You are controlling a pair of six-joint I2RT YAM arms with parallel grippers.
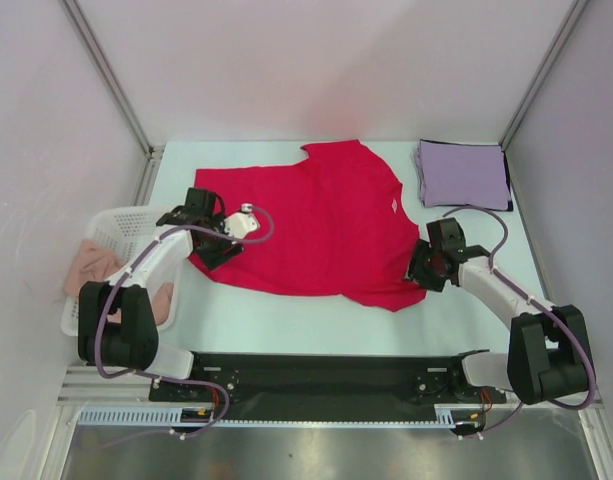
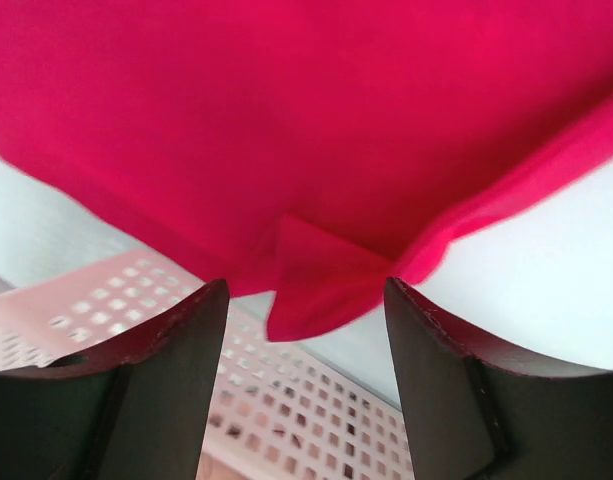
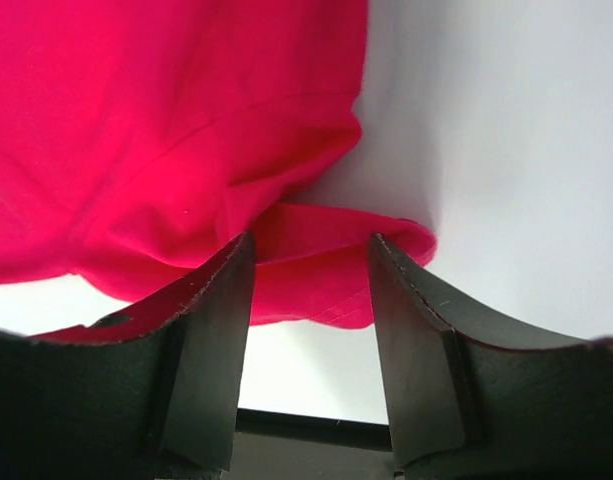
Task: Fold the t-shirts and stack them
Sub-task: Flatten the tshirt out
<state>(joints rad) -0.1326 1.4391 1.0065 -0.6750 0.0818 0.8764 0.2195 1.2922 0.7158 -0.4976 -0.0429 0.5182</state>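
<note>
I should next grab the red t-shirt's bunched near corner (image 1: 410, 289) (image 3: 314, 250) with my right gripper to pull its near edge straight for folding.
A crimson-red t-shirt (image 1: 316, 220) lies spread across the middle of the table, with a small white label near its right side. A pale lavender t-shirt (image 1: 463, 173) sits folded square at the back right. My left gripper (image 1: 212, 252) is at the red shirt's left edge. Its jaws are open, and a loose corner of the red cloth (image 2: 306, 290) hangs just ahead of the fingertips of this gripper (image 2: 306, 305), ungripped. My right gripper (image 1: 418, 272) stands open at the shirt's near right corner. There a bunched red fold (image 3: 326, 260) lies beyond the tips of this gripper (image 3: 311, 262).
A white mesh basket (image 1: 114, 222) holding pink cloth (image 1: 91, 265) stands at the left table edge, directly under the left gripper in the left wrist view, which shows its mesh (image 2: 316, 400). Frame posts and walls enclose the back and sides. The black arm rail (image 1: 316, 375) runs along the near edge.
</note>
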